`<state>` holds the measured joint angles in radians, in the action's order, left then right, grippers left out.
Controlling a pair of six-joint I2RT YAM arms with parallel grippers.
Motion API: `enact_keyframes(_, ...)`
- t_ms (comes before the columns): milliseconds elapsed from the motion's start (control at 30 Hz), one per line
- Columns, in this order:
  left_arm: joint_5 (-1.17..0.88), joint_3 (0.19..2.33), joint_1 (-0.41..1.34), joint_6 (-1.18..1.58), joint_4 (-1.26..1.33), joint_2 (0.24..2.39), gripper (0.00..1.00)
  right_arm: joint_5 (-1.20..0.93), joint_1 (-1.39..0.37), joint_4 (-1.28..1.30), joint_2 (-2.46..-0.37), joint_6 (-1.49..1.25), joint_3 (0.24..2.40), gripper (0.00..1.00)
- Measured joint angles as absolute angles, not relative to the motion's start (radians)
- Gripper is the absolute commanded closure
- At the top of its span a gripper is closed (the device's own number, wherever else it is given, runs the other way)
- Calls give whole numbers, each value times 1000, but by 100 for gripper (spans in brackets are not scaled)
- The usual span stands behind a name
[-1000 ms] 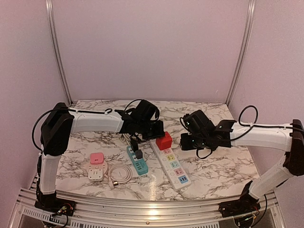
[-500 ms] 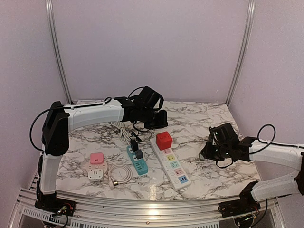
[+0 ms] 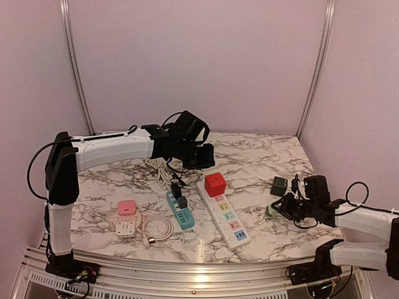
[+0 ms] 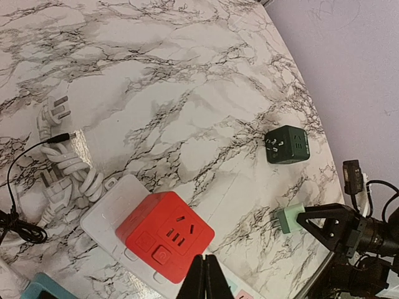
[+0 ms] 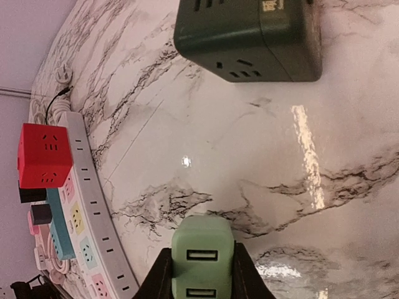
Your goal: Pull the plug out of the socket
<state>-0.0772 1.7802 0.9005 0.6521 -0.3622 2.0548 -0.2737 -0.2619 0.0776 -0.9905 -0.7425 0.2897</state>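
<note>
The light green USB plug (image 5: 202, 254) is low over flat, empty marble. It would land there if I opened my right gripper now, so it is ready to be released.
My right gripper (image 3: 275, 210) is shut on a light green USB plug (image 5: 202, 254), held just above the marble near the right front, clear of any socket; the green plug (image 4: 288, 219) also shows in the left wrist view. The long white power strip (image 3: 229, 219) lies at the centre with a red cube socket (image 3: 215, 184) plugged into its far end. My left gripper (image 3: 207, 162) hovers just behind the red cube (image 4: 165, 233), its jaws shut with nothing between them.
A dark green cube adapter (image 3: 278, 185) lies on the table beyond the right gripper. A teal strip (image 3: 181, 212) carrying black plugs sits left of the white one. A pink adapter (image 3: 126, 207), a white adapter (image 3: 125, 228), a coiled cable (image 3: 158, 227) and loose white plugs (image 4: 59, 165) lie at left.
The right arm has swung from beside the red cube to the right front, carrying the green plug and uncovering the dark green cube. The left gripper rose a little, staying shut.
</note>
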Motion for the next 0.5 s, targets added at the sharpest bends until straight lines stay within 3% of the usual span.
enact_keyframes(333, -76, 1732, 900, 650, -362, 2030, 99, -344, -175, 78, -956, -733, 250, 54)
enact_keyframes(500, -69, 1703, 900, 650, -360, 2020, 99, -337, -173, 98, -937, -730, 238, 46)
